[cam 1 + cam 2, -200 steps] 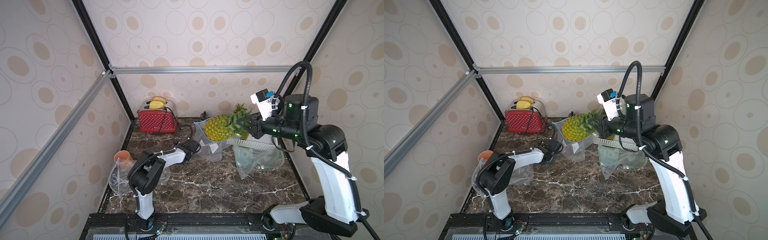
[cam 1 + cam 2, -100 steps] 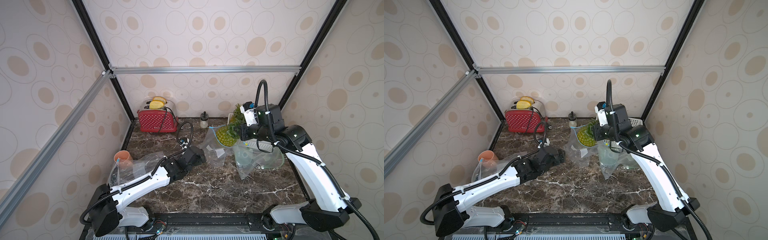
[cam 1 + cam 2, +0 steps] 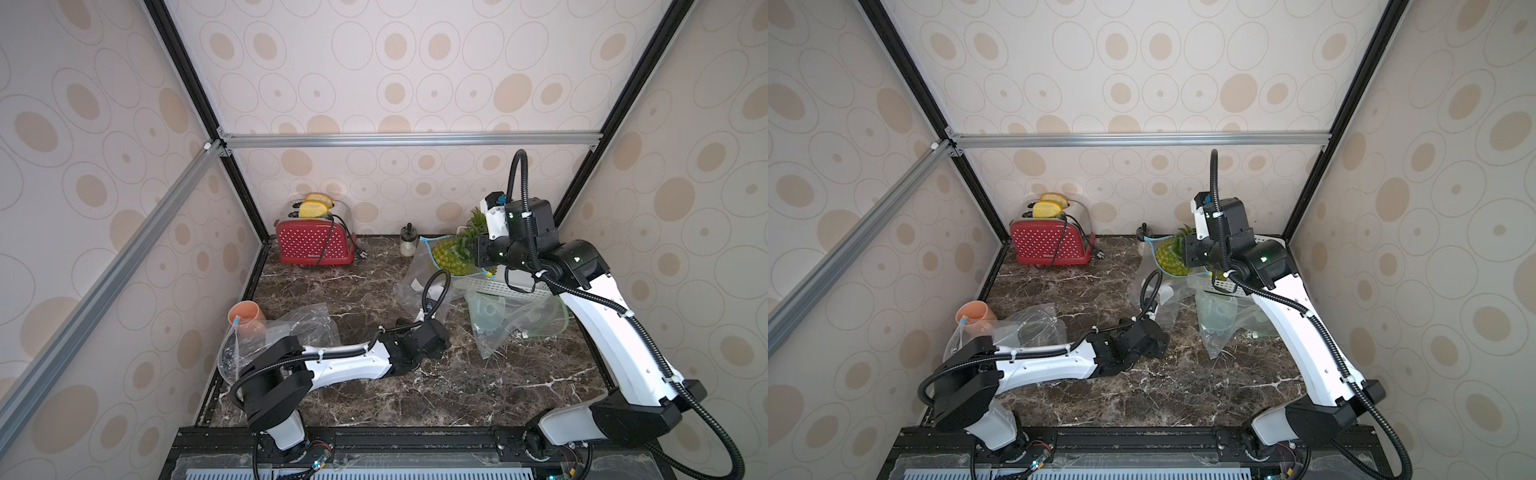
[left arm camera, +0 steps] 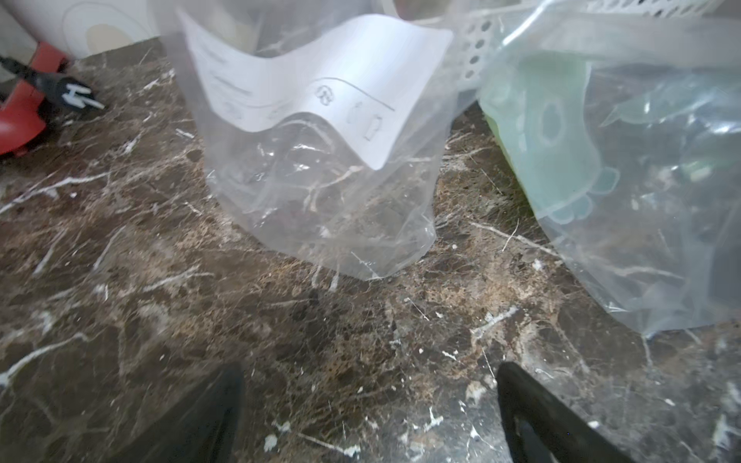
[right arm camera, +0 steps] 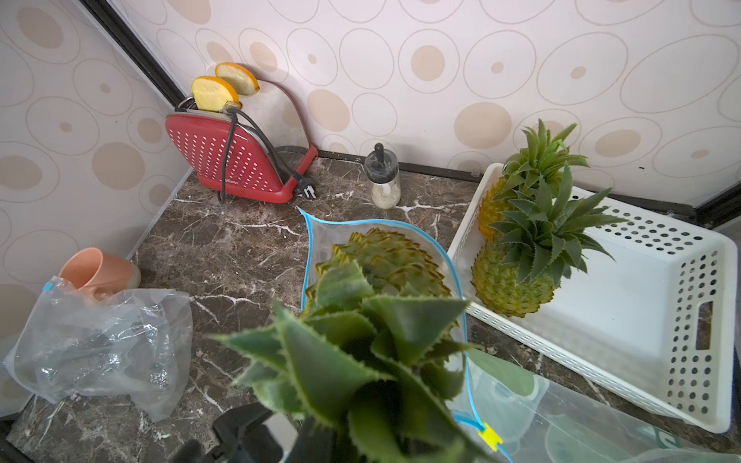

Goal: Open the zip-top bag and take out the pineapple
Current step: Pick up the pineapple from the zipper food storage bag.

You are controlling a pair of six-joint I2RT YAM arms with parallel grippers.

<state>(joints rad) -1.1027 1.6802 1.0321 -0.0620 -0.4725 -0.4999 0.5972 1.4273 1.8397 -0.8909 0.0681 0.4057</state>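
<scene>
The pineapple has to come out through the bag's blue-rimmed opening, which should stay free, so my left gripper should next grip the zip-top bag (image 3: pixel 415 282) by its drooping closed end.
My right gripper (image 3: pixel 471 249) (image 3: pixel 1185 253) is shut on the leafy crown of the pineapple (image 3: pixel 451 257) (image 3: pixel 1173 259) (image 5: pixel 385 264) and holds it above the back of the table. The yellow-green body still sits inside the blue-rimmed mouth of the clear zip-top bag (image 3: pixel 415 282) (image 5: pixel 310 240). The bag droops down to the marble, as the left wrist view shows (image 4: pixel 320 192). Leaves hide the right gripper's fingers in its wrist view. My left gripper (image 3: pixel 438 332) (image 3: pixel 1152 332) (image 4: pixel 369 385) is open and empty, low over the table, a short way in front of the bag.
A white basket (image 3: pixel 498 286) (image 5: pixel 661 320) at the back right holds two other pineapples (image 5: pixel 513 280). A bag with green print (image 3: pixel 511 320) lies in front of it. A red toaster (image 3: pixel 313 245) and a small jar (image 3: pixel 407 243) stand at the back. An orange cup (image 3: pixel 246 318) and a crumpled empty bag (image 3: pixel 291 328) are at the left.
My left gripper has opened and let go of the bag, and its arm has drawn back toward the front. The right gripper keeps its hold on the pineapple's crown.
</scene>
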